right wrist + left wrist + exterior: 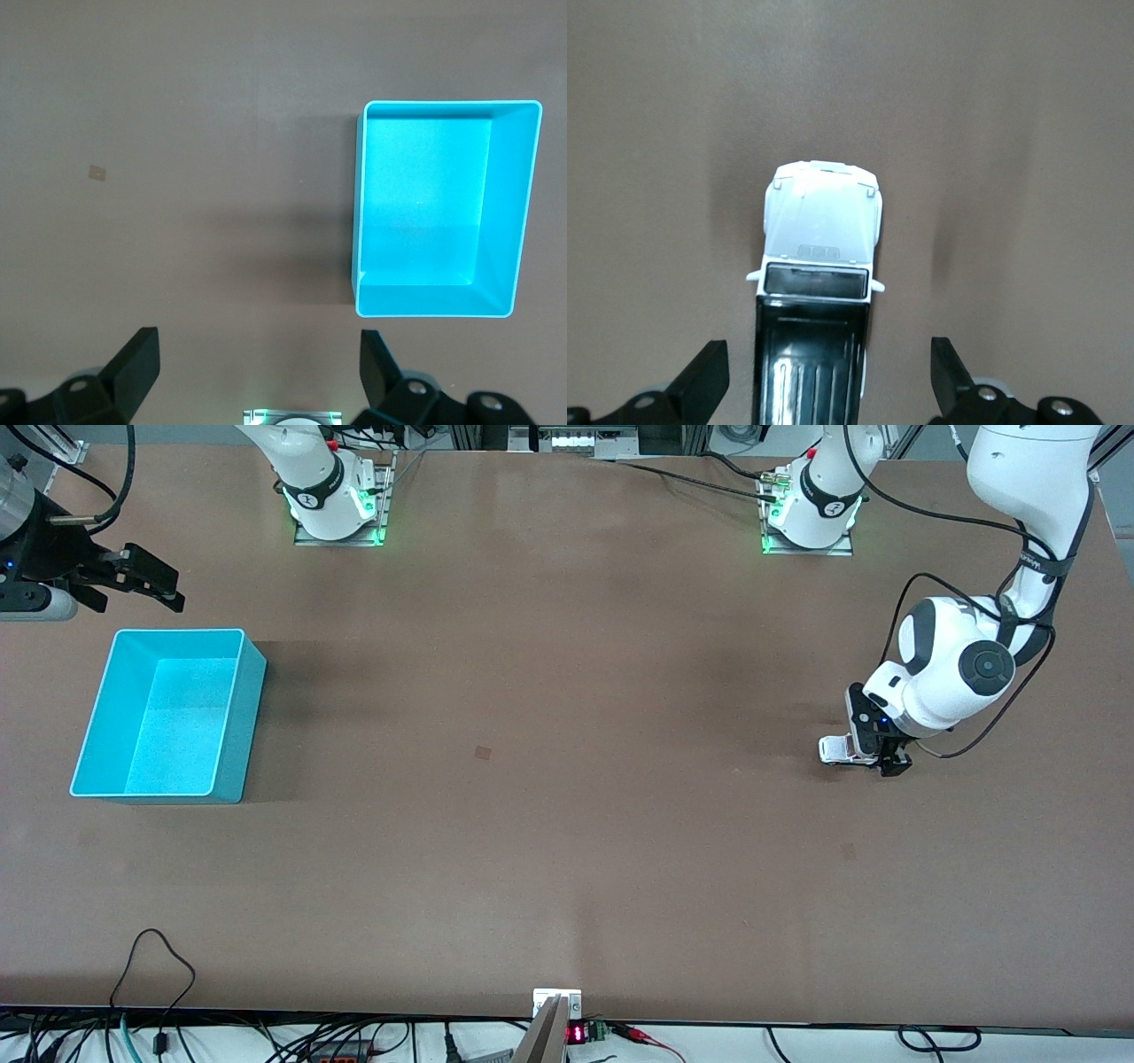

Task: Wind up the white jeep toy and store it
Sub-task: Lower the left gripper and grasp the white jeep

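Note:
The black roof (pixel 811 359) of the white jeep toy has my left gripper's fingers low beside it, so my left gripper should close on it.
The white jeep toy (pixel 834 749) stands on the brown table toward the left arm's end. Its white bonnet (pixel 822 217) and black rear roof show in the left wrist view. My left gripper (pixel 873 758) is down at the table over the jeep's rear, open. Its two dark fingers (pixel 709 376) stand on either side of the black roof with a gap on each side, touching nothing. My right gripper (pixel 146 580) hangs open in the air by the turquoise bin (pixel 244 717), toward the right arm's end, and holds nothing.
The turquoise bin (pixel 507 212) has nothing in it. A small square mark (pixel 483 752) lies mid-table. Both arm bases (pixel 337 509) stand along the table edge farthest from the front camera. Cables (pixel 159 957) lie at the edge nearest it.

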